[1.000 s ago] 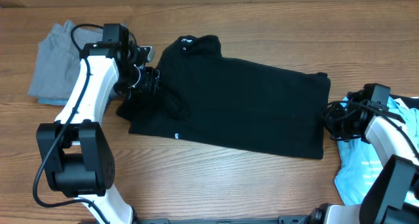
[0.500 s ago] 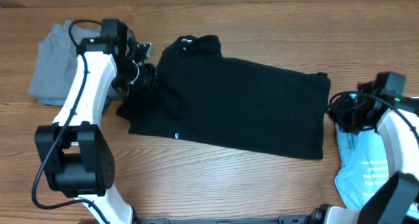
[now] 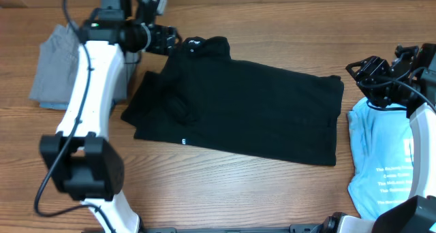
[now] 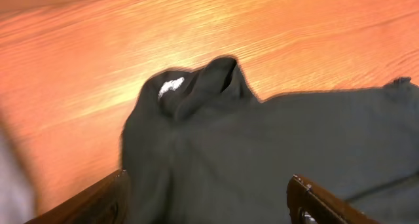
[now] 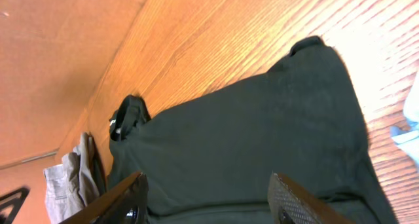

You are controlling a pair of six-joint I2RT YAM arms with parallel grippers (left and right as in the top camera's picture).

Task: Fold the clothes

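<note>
The black shirt (image 3: 238,107) needs its back edge folded toward the front. My left gripper will grab it next by its back collar edge near the white label to do that.
The black shirt (image 3: 238,107) lies flat across the middle of the table, folded into a long shape, its collar (image 3: 204,45) at the back left. My left gripper (image 3: 170,40) hovers just left of the collar, open and holding nothing. In the left wrist view the shirt (image 4: 262,139) and its white neck label (image 4: 171,86) lie beyond the spread fingers (image 4: 98,201). My right gripper (image 3: 364,76) hangs open off the shirt's right end, holding nothing. The right wrist view looks down the shirt (image 5: 249,139) between its wide-apart fingertips (image 5: 294,198).
A grey garment (image 3: 51,69) lies at the far left, partly under the left arm. A light-blue tee with white print (image 3: 381,158) lies at the right edge beneath the right arm. Bare wood table (image 3: 225,185) runs along the front.
Both arms have pulled away from the shirt. The left gripper moved from the shirt's left edge up to beside the collar. The right gripper moved back and opened. The shirt stayed put.
</note>
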